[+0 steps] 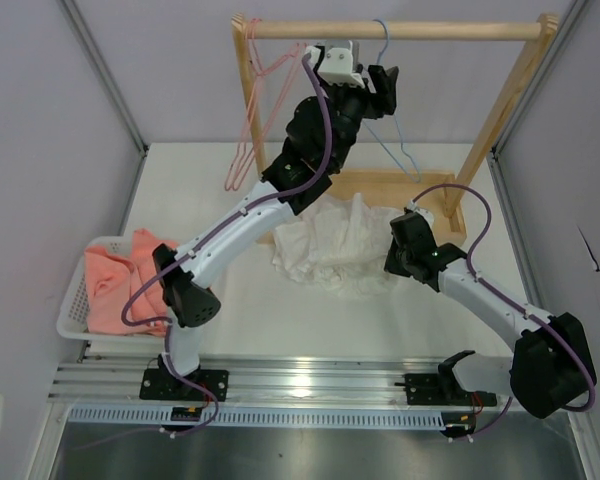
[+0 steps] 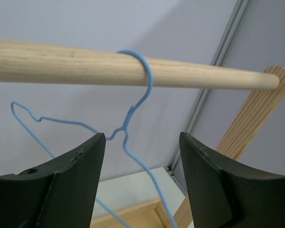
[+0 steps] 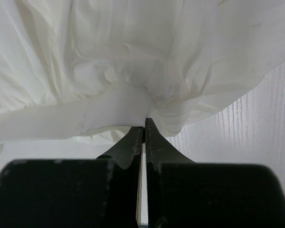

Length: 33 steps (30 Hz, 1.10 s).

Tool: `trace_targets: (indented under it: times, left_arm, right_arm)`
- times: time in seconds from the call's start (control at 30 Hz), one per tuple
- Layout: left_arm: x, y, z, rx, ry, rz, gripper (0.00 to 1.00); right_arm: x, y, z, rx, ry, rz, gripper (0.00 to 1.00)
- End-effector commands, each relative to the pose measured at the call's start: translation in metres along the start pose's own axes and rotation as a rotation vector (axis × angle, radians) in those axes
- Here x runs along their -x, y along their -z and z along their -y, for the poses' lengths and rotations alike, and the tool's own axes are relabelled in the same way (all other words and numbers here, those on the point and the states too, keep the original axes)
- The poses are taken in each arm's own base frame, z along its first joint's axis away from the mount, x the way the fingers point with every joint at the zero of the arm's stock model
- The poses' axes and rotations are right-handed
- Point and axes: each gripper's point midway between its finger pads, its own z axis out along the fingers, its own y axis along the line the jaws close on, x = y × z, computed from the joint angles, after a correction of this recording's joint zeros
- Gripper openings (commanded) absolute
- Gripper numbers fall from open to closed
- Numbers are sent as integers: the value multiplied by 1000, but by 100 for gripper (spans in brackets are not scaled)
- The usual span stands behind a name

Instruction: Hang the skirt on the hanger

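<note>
The robot's left gripper should next grab the light-blue hanger (image 1: pixel 398 140) at its neck, below the hook, so the hook stays free to hand over to the right gripper.
The light-blue wire hanger (image 1: pixel 398 140) hangs by its hook from the wooden rod (image 1: pixel 450 31) of the rack. My left gripper (image 1: pixel 387 88) is raised to it and open. In the left wrist view the hanger's neck (image 2: pixel 132 113) sits just beyond and between the spread fingers (image 2: pixel 80 180), not touched, with the gripper (image 2: pixel 142 142) below the rod (image 2: pixel 61 61). The white crinkled skirt (image 1: pixel 330 245) lies bunched on the table in front of the rack. My right gripper (image 1: pixel 394 238) is at its right edge. In the right wrist view it (image 3: pixel 144 124) is shut on a fold of the skirt (image 3: pixel 133 57).
A pink wire hanger (image 1: pixel 252 110) hangs at the rod's left end. The rack's wooden base frame (image 1: pixel 400 182) lies behind the skirt. A white basket (image 1: pixel 72 300) holding a salmon-pink cloth (image 1: pixel 120 280) stands at the left. Grey walls close in both sides.
</note>
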Motion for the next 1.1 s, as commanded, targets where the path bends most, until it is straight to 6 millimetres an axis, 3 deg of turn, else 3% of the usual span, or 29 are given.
trace_targets:
  times: [0.0, 0.03, 0.07, 0.13, 0.17, 0.23, 0.5, 0.67, 0.9, 0.97, 1.0, 1.03, 1.07]
  left_arm:
    - [18, -6, 10, 77, 8, 88, 70]
    - [12, -8, 5, 123, -12, 89, 71]
    - [20, -8, 9, 136, -2, 112, 71]
    - [-1, -16, 8, 180, -19, 97, 70]
    - [2, -16, -1, 237, -9, 108, 69]
    - [-11, -17, -6, 281, -32, 101, 68]
    - [-23, -14, -27, 397, -90, 111, 66]
    - [-15, -19, -35, 390, -106, 131, 49]
    - [1, -30, -45, 283, -104, 117, 0]
    - [5, -31, -41, 236, -119, 118, 0]
    - [19, -29, -39, 215, -113, 136, 0]
    - [13, -27, -40, 206, -123, 121, 0]
    - [21, -27, -35, 168, -114, 142, 0]
  right_arm:
    - [23, 7, -16, 44, 2, 55, 0]
    - [24, 7, -17, 43, 0, 55, 0]
    - [24, 8, -17, 42, 2, 54, 0]
    - [25, 9, -17, 43, 5, 56, 0]
    - [26, 11, -17, 42, 6, 56, 0]
    - [27, 13, -17, 45, 7, 61, 0]
    - [26, 14, -15, 42, 11, 58, 0]
    - [22, 11, -14, 40, 11, 51, 0]
    - [21, 11, -13, 37, 13, 49, 0]
    - [21, 10, -12, 36, 14, 48, 0]
    - [21, 10, -12, 36, 12, 48, 0]
    - [21, 10, -12, 36, 12, 50, 0]
    - [20, 10, -12, 34, 11, 48, 0]
